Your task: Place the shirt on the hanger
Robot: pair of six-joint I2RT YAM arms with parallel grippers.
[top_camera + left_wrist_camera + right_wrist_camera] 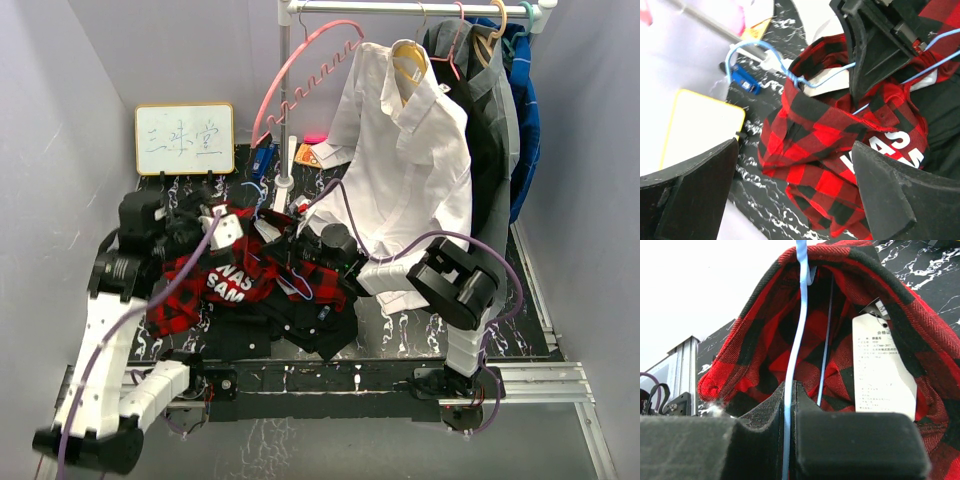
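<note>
The left gripper grabs the plaid shirt's shoulder beside the collar next, which leaves the collar opening free for the hanger to go in.
The red-and-black plaid shirt point(200, 290) lies crumpled on the black marbled table, its white letters facing up. The left wrist view shows it point(815, 150) between my left gripper's point(795, 200) wide-open fingers, which are well above it without touching. The light-blue wire hanger point(825, 77) runs into the shirt's collar, with its hook point(747, 50) sticking out. My right gripper point(790, 405) is shut on the hanger wire point(799, 330), which passes up inside the collar point(760, 340). In the top view the right gripper point(295, 248) is at the shirt's right edge and the left gripper point(225, 232) at its upper edge.
A white paper tag point(882, 365) hangs inside the collar. A plain black shirt point(300, 325) lies near the front. A white dress shirt point(410, 170) and dark garments point(500, 110) hang on the rack. A pink hanger point(300, 70), the rack pole point(287, 100) and a whiteboard point(185, 140) stand behind.
</note>
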